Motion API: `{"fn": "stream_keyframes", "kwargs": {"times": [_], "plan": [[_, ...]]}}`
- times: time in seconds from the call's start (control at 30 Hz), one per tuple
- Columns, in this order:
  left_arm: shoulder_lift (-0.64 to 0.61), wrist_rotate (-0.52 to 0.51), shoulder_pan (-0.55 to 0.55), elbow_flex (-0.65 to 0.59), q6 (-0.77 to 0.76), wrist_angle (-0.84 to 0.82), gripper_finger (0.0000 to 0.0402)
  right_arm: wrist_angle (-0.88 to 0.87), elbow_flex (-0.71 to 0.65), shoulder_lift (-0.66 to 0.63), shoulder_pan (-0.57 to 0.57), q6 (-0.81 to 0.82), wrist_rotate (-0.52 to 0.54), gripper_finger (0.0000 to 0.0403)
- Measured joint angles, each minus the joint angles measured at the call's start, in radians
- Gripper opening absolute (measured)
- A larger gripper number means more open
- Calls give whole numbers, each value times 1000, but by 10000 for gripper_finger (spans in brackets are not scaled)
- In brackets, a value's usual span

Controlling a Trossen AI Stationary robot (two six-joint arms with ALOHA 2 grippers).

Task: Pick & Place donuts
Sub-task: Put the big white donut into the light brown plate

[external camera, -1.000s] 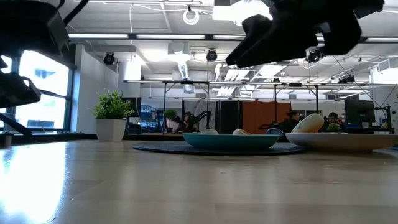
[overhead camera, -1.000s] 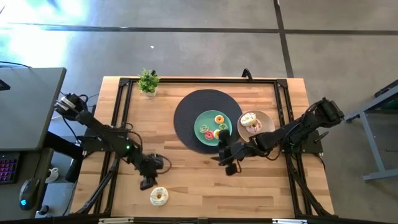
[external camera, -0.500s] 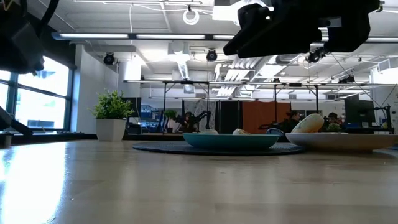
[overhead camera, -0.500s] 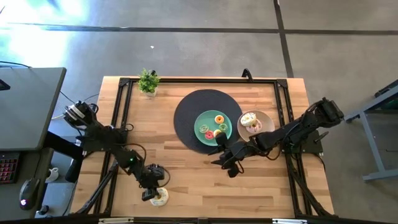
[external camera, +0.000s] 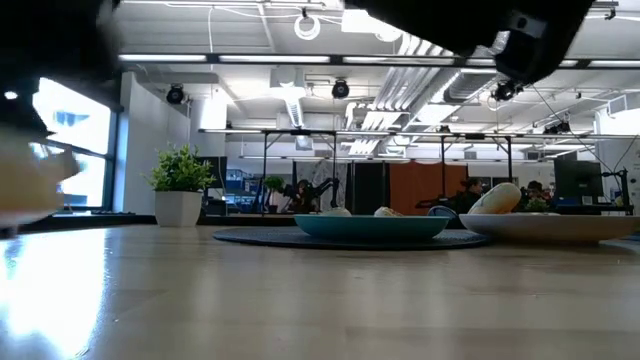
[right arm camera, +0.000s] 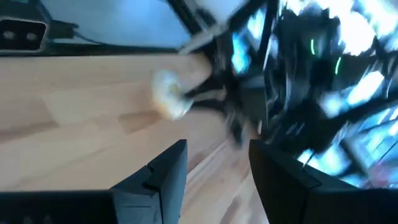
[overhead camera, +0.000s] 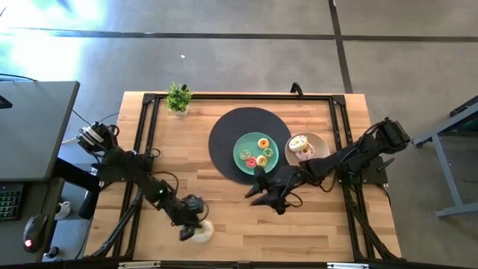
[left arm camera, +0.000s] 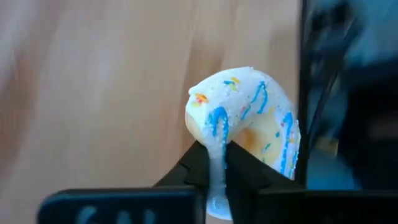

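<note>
The cream donut should go into the tan bowl (overhead camera: 321, 152), so my right gripper should grab the donut by its free ring rim (overhead camera: 203, 234) next.
A cream donut (left arm camera: 249, 118) with blue stripes and sprinkles is near the table's front edge, left of centre, and my left gripper (overhead camera: 194, 226) is shut on it. It shows as a pale blur (external camera: 25, 190) in the low view. Several small donuts (overhead camera: 263, 143) lie on the teal plate (overhead camera: 240, 143). More donuts (overhead camera: 299, 143) lie in the tan bowl (overhead camera: 321, 152). My right gripper (right arm camera: 217, 186) stands open in front of the plate, its fingers pointing toward the table's left, with nothing between them. My left gripper pinches one side of the donut's ring (left arm camera: 216, 163) between its two fingers, and the soft rim is squeezed thin there. The fingers come from above. The rest of the ring stands tilted beyond the fingertips. In the low view it shows above the table line.
The plate sits on a round black mat (overhead camera: 224, 134) at the table's middle. The bowl is right of it. A small potted plant (overhead camera: 178, 97) stands at the far left. A black frame (overhead camera: 149, 112) runs along the table's edges. Bare wood (overhead camera: 321, 224) lies near the front.
My left gripper has gone toward the near edge and down onto the cream donut and has taken hold of it. The donut has shifted slightly right and now stands tilted in the fingers. My right gripper has moved toward the table's left, away from the plate.
</note>
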Motion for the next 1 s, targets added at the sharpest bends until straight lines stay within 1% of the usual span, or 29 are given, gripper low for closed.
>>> {"fn": "stream_keyframes", "kwargs": {"times": [0.07,0.13,0.17,0.23,0.33,0.43,0.57,0.7,0.9,1.0], "plan": [[0,-42,32,20,37,60,11,57,1,21,2,-92,-17,169],[0,-45,73,37,87,126,10,93,3,39,7,-120,-14,169],[0,-34,95,43,112,157,15,74,0,42,8,-116,-18,169],[0,3,144,57,153,199,29,54,-2,41,8,-98,-22,169],[0,87,222,76,167,239,46,4,1,36,10,-100,-42,169],[0,165,293,91,165,283,51,-9,0,36,10,-145,-45,169],[0,260,368,113,163,313,52,29,0,36,10,-226,-24,169],[12,296,413,116,133,314,53,77,0,36,10,-277,30,169],[26,339,437,116,114,312,53,76,0,36,8,-301,31,169],[26,337,437,116,114,312,53,75,0,36,8,-304,3,169]]}}
